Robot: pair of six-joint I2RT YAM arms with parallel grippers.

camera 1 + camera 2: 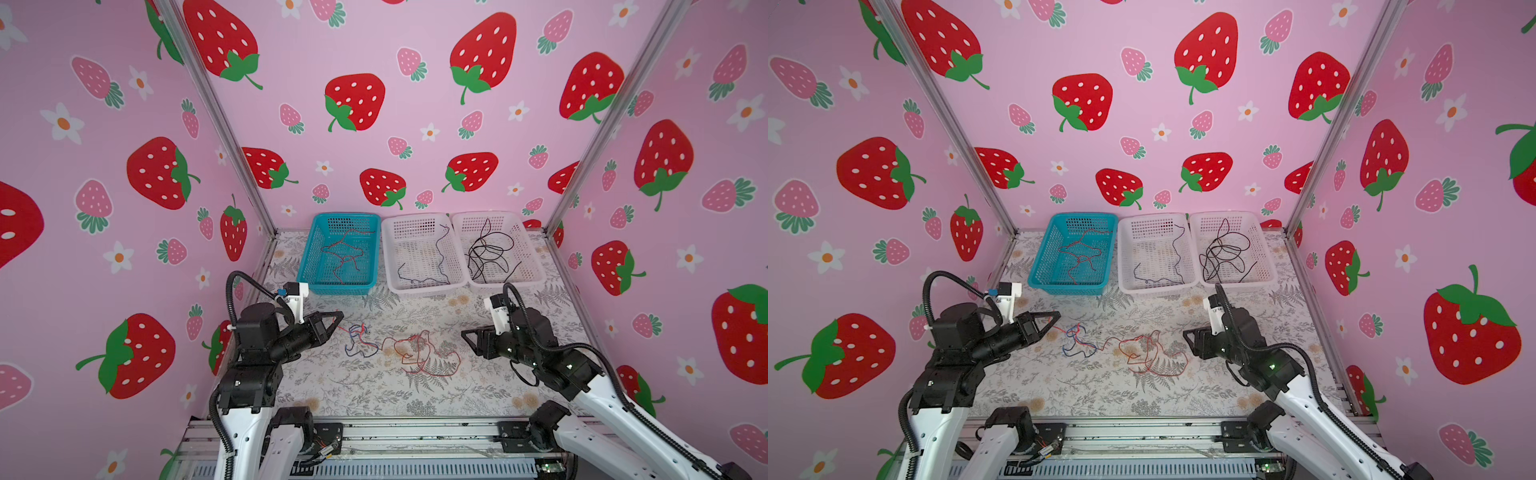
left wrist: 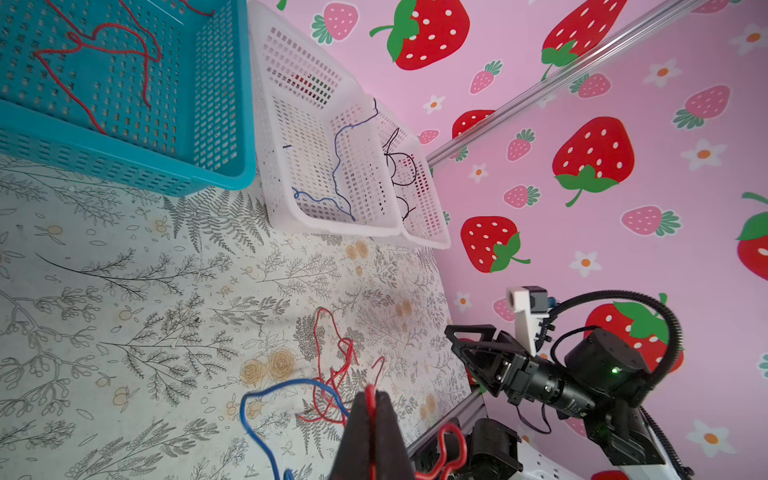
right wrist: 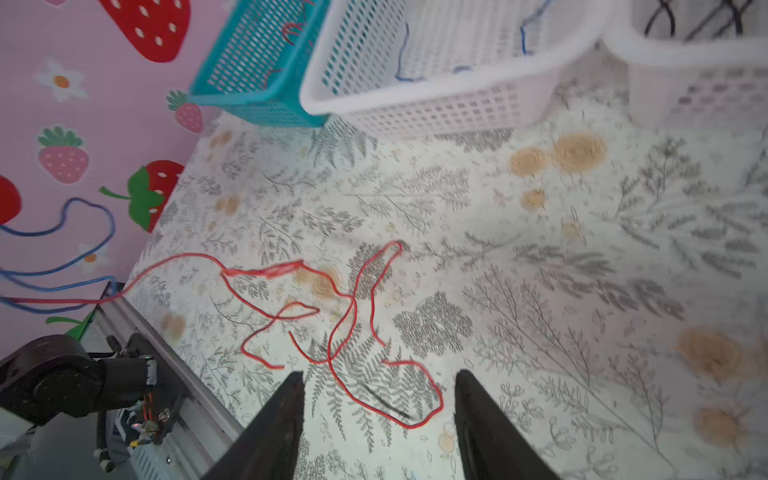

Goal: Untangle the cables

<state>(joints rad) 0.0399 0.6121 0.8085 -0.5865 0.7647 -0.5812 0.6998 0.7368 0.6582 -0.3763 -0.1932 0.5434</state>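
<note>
The robot should reach for the dark blue cable with its right gripper and pick up the cable's blue piece. That leaves the red cable free for the left gripper to untangle.
A tangle of thin cables lies mid-table in both top views: a red cable in loose loops, and a dark blue cable knotted with red strands to its left. My left gripper is shut on a red strand, which shows pinched between its jaws in the left wrist view, with a blue cable loop lifted beside it. My right gripper stands open just right of the red loops, holding nothing.
Three baskets line the back: a blue basket with a red cable, a white basket with a dark blue cable, and another white basket with black cables. Pink strawberry walls close in the left, right and back sides.
</note>
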